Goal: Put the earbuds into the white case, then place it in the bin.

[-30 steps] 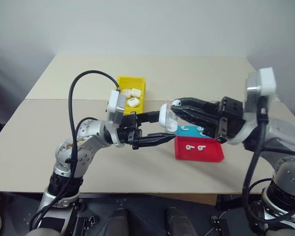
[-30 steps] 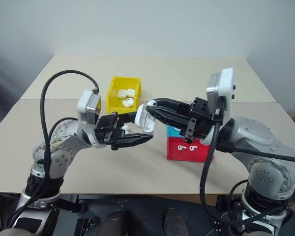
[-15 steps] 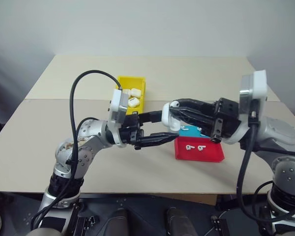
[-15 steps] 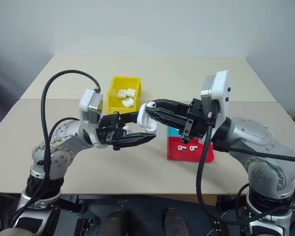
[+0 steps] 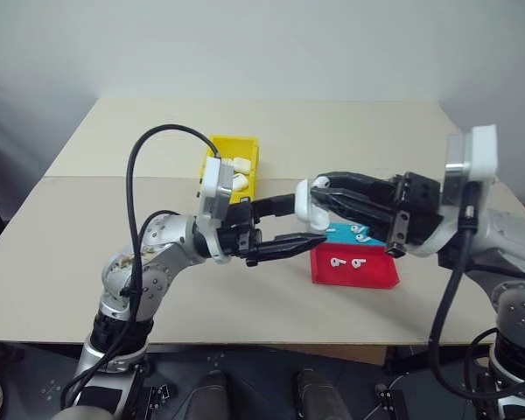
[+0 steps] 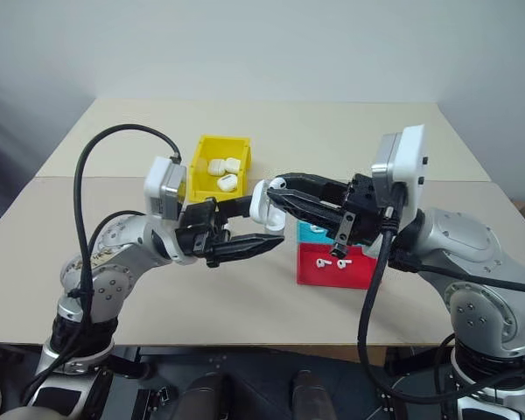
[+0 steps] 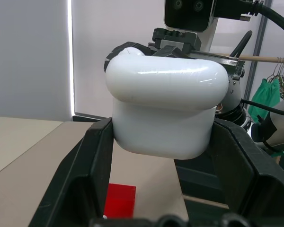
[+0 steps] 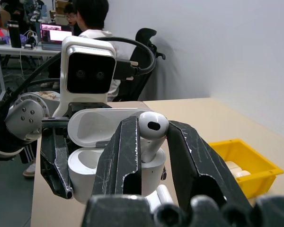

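Note:
My right gripper should open now, because the earbud's stem (image 8: 150, 150) stands in the case's opening (image 8: 144, 156) in the right wrist view and the earbud would stay there.
The white case (image 5: 307, 205) hangs above the middle of the table, lid open, with my left gripper (image 5: 310, 222) shut on its body; the left wrist view shows the case (image 7: 164, 112) between the two fingers. My right gripper (image 8: 153, 142) is shut on one earbud (image 8: 153, 128), stem down, right at the case's open mouth (image 8: 100, 163). In the right eye view that earbud (image 6: 278, 184) sits on top of the case. The yellow bin (image 5: 234, 141) stands on the table behind the left gripper.
Several white cases (image 5: 237, 166) lie in the bin. Below the right gripper are a red tray (image 5: 372, 278) with two earbuds (image 5: 336, 261) and a teal tray (image 5: 332, 236) with more. A person (image 8: 92, 19) sits at a desk far behind.
The right wrist has rolled a little, with the earbud staying at the case's mouth. The left gripper keeps the case in about the same place.

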